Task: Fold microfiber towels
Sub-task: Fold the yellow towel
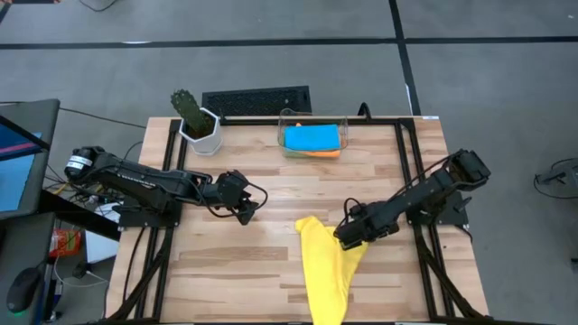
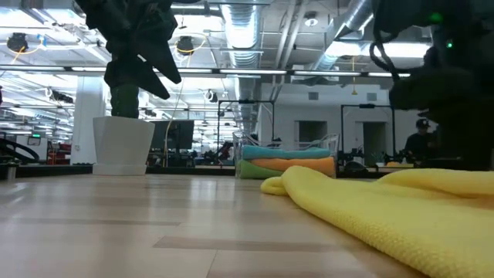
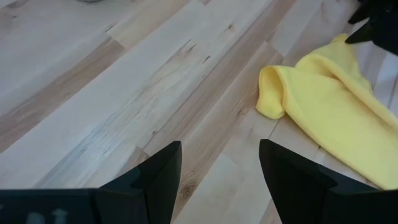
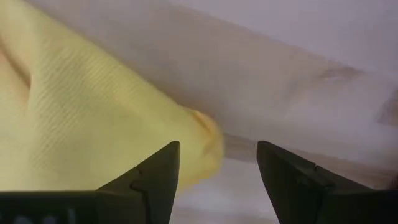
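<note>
My right gripper will next grab the yellow towel by its corner (image 1: 356, 246), so that it can spread the yellow towel (image 1: 325, 266) out.
A yellow towel (image 1: 325, 266) lies crumpled lengthwise on the wooden table, and its near end hangs over the front edge. My right gripper (image 1: 346, 242) points down over the towel's right edge (image 4: 199, 134). It is open, and I see no finger touching the cloth. My left gripper (image 1: 246, 213) hovers open over bare wood to the towel's left, with the towel's far end (image 3: 273, 93) ahead of it. Folded blue, orange and green towels (image 1: 312, 140) are stacked in a clear bin (image 1: 287, 122) at the table's far edge.
A white pot with a cactus (image 1: 199, 126) stands at the far left. A black keyboard-like panel (image 1: 257, 99) lies behind the table. Bare wood stretches between the two arms and in front of the bin. Black frame rails run along both table sides.
</note>
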